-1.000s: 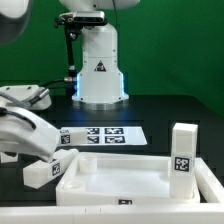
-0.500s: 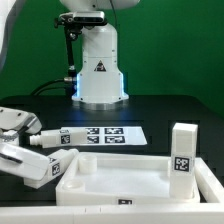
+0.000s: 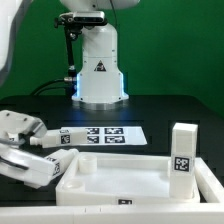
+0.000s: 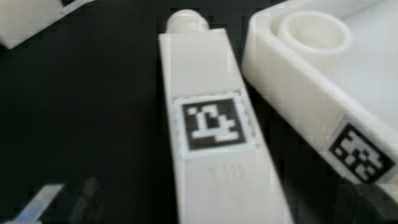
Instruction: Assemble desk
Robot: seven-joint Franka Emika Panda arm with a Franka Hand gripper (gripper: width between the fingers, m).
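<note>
My gripper needs to close on the lying leg now. Its fingers reach down on either side of the leg, so it would hold the leg if it closed now.
The white desk top (image 3: 110, 160) lies at the front of the black table, rim up. One white leg (image 3: 183, 150) with a marker tag stands upright at its corner on the exterior view's right. A second tagged leg (image 3: 47, 172) lies flat on the table just off the top's corner on the exterior view's left. My gripper (image 3: 27, 162) is low over that lying leg. In the wrist view the leg (image 4: 214, 120) runs lengthwise between the fingers of the gripper (image 4: 222, 214), beside the top's corner socket (image 4: 313, 32). The jaws stand apart from the leg's sides.
The marker board (image 3: 105, 134) lies flat behind the desk top. The robot's white base (image 3: 98, 70) stands at the back centre. The lying leg is close to the desk top's side wall (image 4: 329, 95).
My gripper has come down and shifted towards the lying leg, and now sits lower over it. The legs and the desk top have not moved.
</note>
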